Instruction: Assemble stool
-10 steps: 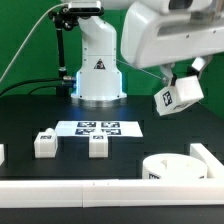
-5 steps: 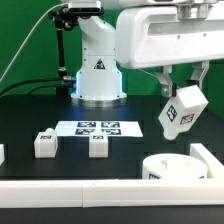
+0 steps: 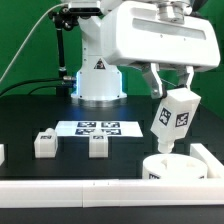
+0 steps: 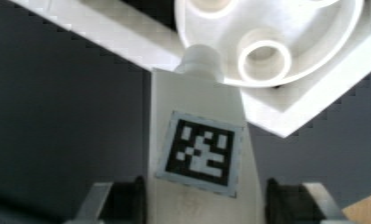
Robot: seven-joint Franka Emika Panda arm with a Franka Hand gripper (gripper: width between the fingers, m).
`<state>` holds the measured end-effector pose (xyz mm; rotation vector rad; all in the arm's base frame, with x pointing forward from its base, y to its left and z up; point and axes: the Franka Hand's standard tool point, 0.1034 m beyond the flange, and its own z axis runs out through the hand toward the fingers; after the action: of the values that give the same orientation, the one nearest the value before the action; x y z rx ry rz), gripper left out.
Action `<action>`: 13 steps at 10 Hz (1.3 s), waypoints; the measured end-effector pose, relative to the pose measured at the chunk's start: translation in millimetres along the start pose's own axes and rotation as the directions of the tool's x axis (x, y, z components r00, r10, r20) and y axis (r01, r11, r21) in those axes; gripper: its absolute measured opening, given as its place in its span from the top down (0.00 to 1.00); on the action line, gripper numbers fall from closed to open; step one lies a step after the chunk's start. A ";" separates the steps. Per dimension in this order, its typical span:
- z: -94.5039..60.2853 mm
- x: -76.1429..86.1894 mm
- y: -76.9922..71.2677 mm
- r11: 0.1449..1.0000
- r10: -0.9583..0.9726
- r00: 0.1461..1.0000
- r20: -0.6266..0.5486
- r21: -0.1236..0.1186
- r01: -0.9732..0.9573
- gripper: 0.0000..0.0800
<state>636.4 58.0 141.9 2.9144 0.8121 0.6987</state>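
Note:
The tilted leg's lower end still hangs above the round white seat, so it's too early to let go. My gripper should keep holding the leg and lower it about 6 cm first, to bring that end into the seat's socket.
My gripper (image 3: 172, 88) is shut on a white stool leg (image 3: 174, 118) with a black-and-white tag and holds it tilted, its lower end just above the round white seat (image 3: 180, 167) at the exterior view's right. In the wrist view the leg (image 4: 203, 150) runs between my fingers (image 4: 114, 198) toward the seat (image 4: 253, 40), whose round sockets show. Two more white legs, one (image 3: 44, 143) and another (image 3: 98, 146), lie on the black table at the exterior view's left and middle.
The marker board (image 3: 100, 128) lies flat behind the loose legs. White border bars run along the front (image 3: 70, 188) and the exterior view's right edge (image 3: 206, 157). The robot's white base (image 3: 98, 70) stands at the back.
My gripper has carried the leg down and toward the exterior view's left, from high at the right to just above the seat.

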 end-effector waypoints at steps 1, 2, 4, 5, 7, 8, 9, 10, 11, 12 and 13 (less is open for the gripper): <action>1.8 -2.1 -0.6 1.000 0.001 1.000 -0.003 -0.002 -0.001 0.60; 1.4 5.4 -10.1 1.000 -0.011 1.000 -0.021 -0.005 0.011 0.60; 8.3 9.2 -34.4 0.999 -0.048 0.997 -0.067 -0.015 0.047 0.60; 12.3 10.9 -43.6 0.998 -0.058 0.995 -0.078 -0.014 0.057 0.60; 24.1 5.1 -52.2 0.998 -0.063 0.995 -0.076 -0.006 0.063 0.60; 27.7 2.6 -52.8 0.998 -0.064 0.995 -0.072 -0.004 0.064 0.60; 31.6 -1.1 -53.2 0.998 -0.063 0.996 -0.067 -0.003 0.063 0.60; 33.4 -3.6 -52.2 0.998 -0.061 0.996 -0.063 -0.002 0.061 0.60; 34.5 -4.7 -52.8 0.998 -0.060 0.996 -0.061 0.000 0.060 0.60; 36.8 -6.7 -54.2 0.998 -0.061 0.997 -0.057 0.002 0.061 0.60; 39.9 -9.4 -55.5 0.998 -0.060 0.997 -0.053 0.005 0.060 0.60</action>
<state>619.7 104.5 93.8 2.8752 0.9048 0.7726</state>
